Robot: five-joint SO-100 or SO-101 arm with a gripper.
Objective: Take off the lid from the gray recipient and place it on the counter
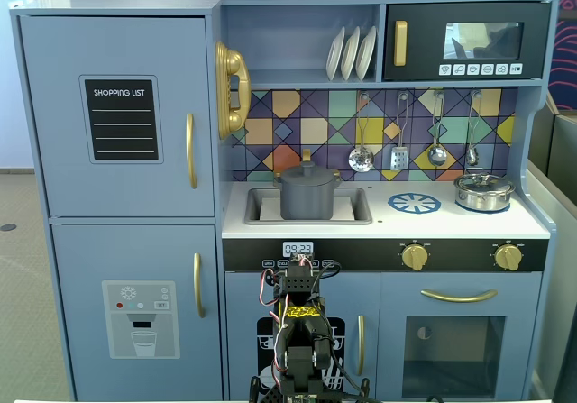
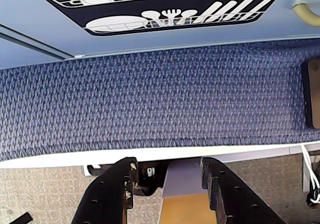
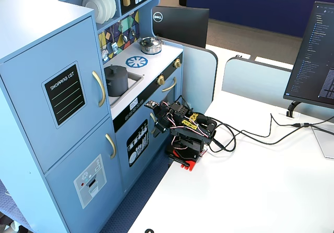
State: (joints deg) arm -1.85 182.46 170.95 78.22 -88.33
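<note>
I should grab the lid by its central knob (image 1: 307, 164) next. Then I should take the lid off the gray recipient and put it on the counter.
The gray recipient (image 1: 307, 201) stands in the recessed sink (image 1: 260, 207) of the toy kitchen. The lid (image 1: 307, 171) sits shut on it, knob up. Both also show in the other fixed view, the recipient (image 3: 116, 82) with the lid (image 3: 115, 71) on top. The white counter (image 1: 469, 224) has a blue burner print (image 1: 414, 204). My arm (image 1: 297, 326) is folded low in front of the kitchen, well below the counter. My gripper (image 2: 167, 166) is open and empty, pointing down over the table edge; it also shows in a fixed view (image 3: 156, 119).
A shiny silver pot (image 1: 483, 191) stands on the counter's right end. Utensils hang on the backsplash above it. Blue carpet (image 2: 160, 98) lies between the white table edge (image 2: 75, 156) and the kitchen front. Cables (image 3: 250, 134) and a monitor (image 3: 315, 56) sit on the table.
</note>
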